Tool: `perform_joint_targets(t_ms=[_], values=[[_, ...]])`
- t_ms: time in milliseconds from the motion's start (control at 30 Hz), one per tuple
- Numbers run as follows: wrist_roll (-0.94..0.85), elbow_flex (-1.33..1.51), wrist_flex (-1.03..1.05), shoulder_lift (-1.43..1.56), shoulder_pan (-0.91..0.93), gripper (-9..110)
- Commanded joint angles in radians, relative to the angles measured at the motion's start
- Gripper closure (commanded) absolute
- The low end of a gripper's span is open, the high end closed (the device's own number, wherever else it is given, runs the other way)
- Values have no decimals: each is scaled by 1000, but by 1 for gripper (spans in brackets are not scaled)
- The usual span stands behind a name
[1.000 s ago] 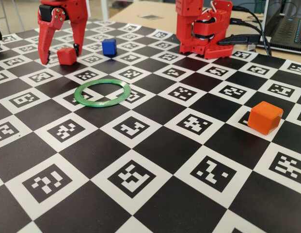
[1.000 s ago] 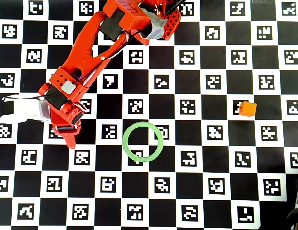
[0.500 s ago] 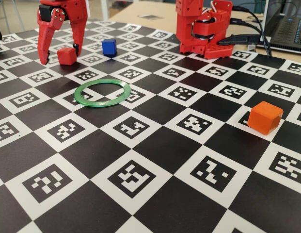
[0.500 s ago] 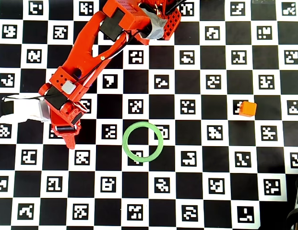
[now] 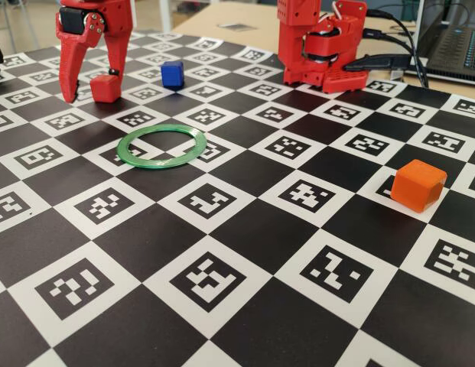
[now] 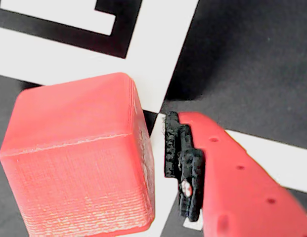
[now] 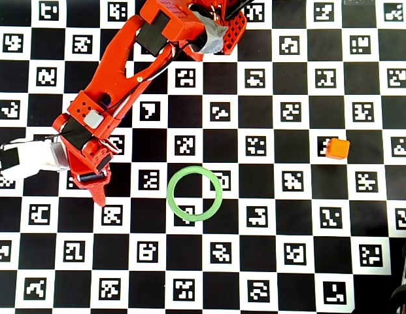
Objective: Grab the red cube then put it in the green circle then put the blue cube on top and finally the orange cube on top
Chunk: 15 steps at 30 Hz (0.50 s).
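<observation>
The gripper should next pick up the red cube by its opposite sides, so the red cube's top (image 5: 107,77) stays free. The red cube can then carry the blue cube.
The red cube (image 5: 105,88) sits on the checkered board at the far left, between the two fingers of my gripper (image 5: 93,86), which is lowered around it and open. In the wrist view the red cube (image 6: 79,158) fills the lower left, and one finger's black pad (image 6: 183,168) stands just right of it with a narrow gap. The blue cube (image 5: 172,74) rests to the right of the gripper. The green circle (image 5: 161,145) lies flat and empty nearer the camera, also in the overhead view (image 7: 195,193). The orange cube (image 5: 418,185) sits far right (image 7: 337,148). From overhead the arm hides the red and blue cubes.
The arm's red base (image 5: 321,46) stands at the back of the board, with cables and a laptop (image 5: 455,42) to its right. The board (image 5: 222,252) is a black-and-white marker checkerboard.
The gripper's fingers have narrowed around the red cube, the right finger coming closer to it. From overhead the white wrist part has swung slightly. The cubes and ring have not moved.
</observation>
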Motion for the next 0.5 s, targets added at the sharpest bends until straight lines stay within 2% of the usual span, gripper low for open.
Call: perform_joint_targets(t_ms=[0, 467], values=[[-49, -3, 3, 26, 9, 57], [-124, -41, 43, 2, -2, 57]])
